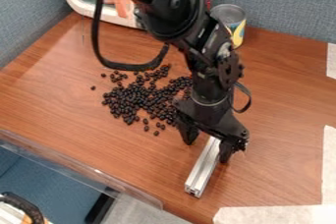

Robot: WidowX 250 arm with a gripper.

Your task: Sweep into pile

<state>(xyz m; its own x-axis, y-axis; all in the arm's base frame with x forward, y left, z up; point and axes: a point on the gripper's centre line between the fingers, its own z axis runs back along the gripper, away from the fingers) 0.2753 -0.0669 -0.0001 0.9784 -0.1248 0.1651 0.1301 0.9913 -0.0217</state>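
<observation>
The robot's gripper should next grab the silver metal bar (202, 168) by its upper end to sweep the dark beans into a pile.
The black gripper (208, 145) hangs right of the table's centre, pointing down, its two fingers apart. Between them is the upper end of a silver metal bar (202, 168), close beside the right finger, with a gap toward the left one. The bar slants down and left toward the front edge; its far end is hidden under the gripper. Many dark beans (134, 98) lie in a loose patch to the left of the gripper, with a few strays around it. The arm covers part of the patch's right side.
A can (230, 19) stands at the back, behind the arm. A white-framed object (98, 9) is at the back left. Grey-blue partitions (289, 2) bound the rear. A clear plastic edge (85, 161) runs along the front left, and pale tape (275, 214) marks the front right.
</observation>
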